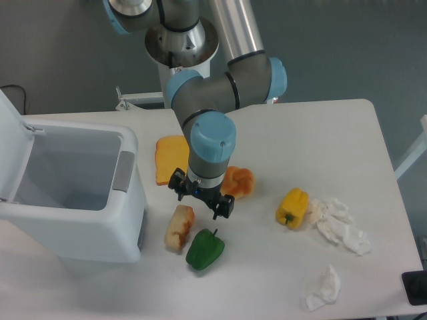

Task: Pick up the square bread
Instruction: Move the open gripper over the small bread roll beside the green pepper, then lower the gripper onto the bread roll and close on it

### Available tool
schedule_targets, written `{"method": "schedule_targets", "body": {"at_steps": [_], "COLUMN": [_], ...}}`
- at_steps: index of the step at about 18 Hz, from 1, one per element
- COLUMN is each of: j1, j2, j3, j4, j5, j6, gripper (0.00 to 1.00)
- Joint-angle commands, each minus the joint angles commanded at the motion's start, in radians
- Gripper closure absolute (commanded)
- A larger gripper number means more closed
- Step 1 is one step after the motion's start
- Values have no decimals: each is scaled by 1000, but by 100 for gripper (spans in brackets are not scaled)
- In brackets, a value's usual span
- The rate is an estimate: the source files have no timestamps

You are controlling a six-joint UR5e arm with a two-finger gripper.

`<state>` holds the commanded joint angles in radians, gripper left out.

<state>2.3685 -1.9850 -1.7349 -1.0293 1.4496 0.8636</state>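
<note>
I need to pick up the small bread roll beside the green pepper from the white table next, so I should grab it with my gripper by its short end.
The square bread (179, 227) lies on the white table, an oblong cream chunk with a toasted orange-brown crust, just left of the green pepper (205, 249). My gripper (202, 198) hangs above the table a little up and to the right of the bread. Its two black fingers are spread apart with nothing between them. One fingertip (177, 191) sits just above the bread's top end, apart from it.
A flat orange toast slice (170, 160) and a round golden bun (241, 181) lie behind the gripper. A yellow pepper (292, 207) and crumpled white tissues (340, 225) are to the right. An open white bin (70, 193) stands at the left.
</note>
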Motion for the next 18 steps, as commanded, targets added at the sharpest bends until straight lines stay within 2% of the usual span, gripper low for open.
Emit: {"method": "schedule_targets", "body": {"at_steps": [15,16,18], "j1": [-29,-31,-31], "j2": [-34,-38,-40], "j3": [-9,-9,-9], "j4": [14,14,14], "j5": [-8,-6,-8], "j6": [-20,-20,-12], "gripper": [0,1,8]}}
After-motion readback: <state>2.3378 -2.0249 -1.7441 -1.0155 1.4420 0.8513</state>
